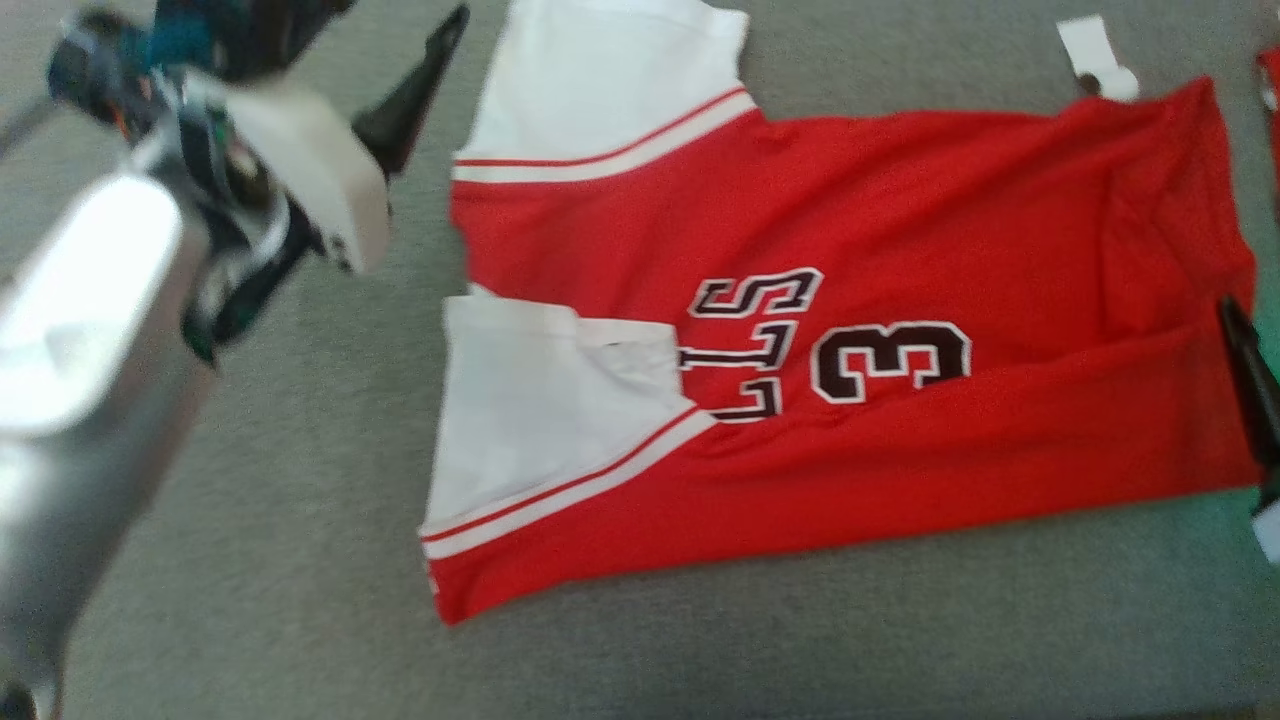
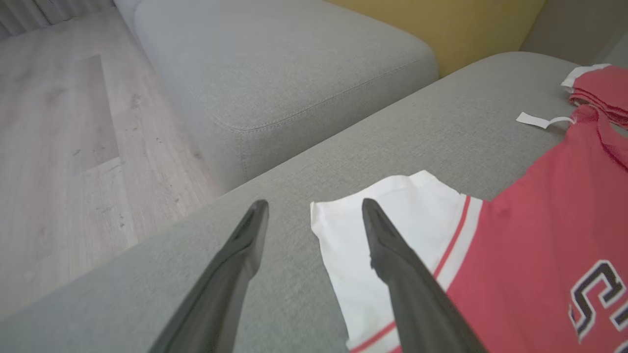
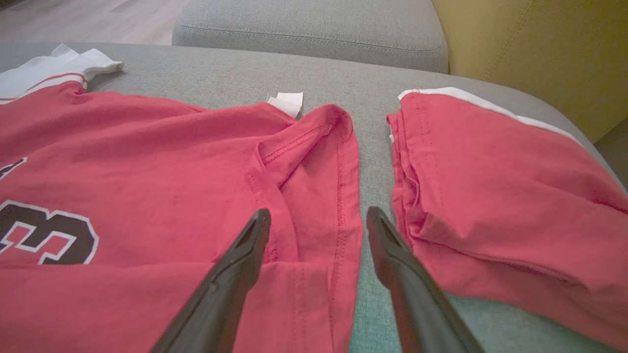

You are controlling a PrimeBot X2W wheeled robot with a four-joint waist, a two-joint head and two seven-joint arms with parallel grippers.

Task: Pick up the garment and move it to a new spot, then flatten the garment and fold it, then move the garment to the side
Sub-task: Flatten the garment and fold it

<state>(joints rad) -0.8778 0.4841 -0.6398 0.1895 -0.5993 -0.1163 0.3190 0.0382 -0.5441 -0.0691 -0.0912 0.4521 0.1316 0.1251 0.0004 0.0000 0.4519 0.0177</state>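
The red body of the jersey point(image 1: 912, 216) is lying flat on the cushion. I will next pinch the jersey with my left gripper by its white sleeve corner point(image 1: 519, 10).
The garment point(image 1: 900, 250) is a red jersey with white sleeves and dark lettering, lying spread on the grey cushion point(image 1: 300, 500). Its near long side is folded up over part of the lettering. My left gripper point(image 2: 314, 208) is open above the cushion at the far white sleeve point(image 2: 392, 206), one finger over the sleeve and the other over bare cushion. In the head view a dark left finger point(image 1: 405, 100) shows beside that sleeve. My right gripper point(image 3: 319, 215) is open over the jersey's hem point(image 3: 338, 196), holding nothing. Its dark finger point(image 1: 1250, 380) shows at the head view's right edge.
A folded red garment point(image 3: 490, 196) lies just right of the hem, with a narrow strip of cushion between. A white tag point(image 3: 289, 100) sits at the hem's far corner. Beyond are a second grey cushion point(image 2: 294, 63), a yellow backrest point(image 3: 539, 49) and a wooden floor point(image 2: 59, 147).
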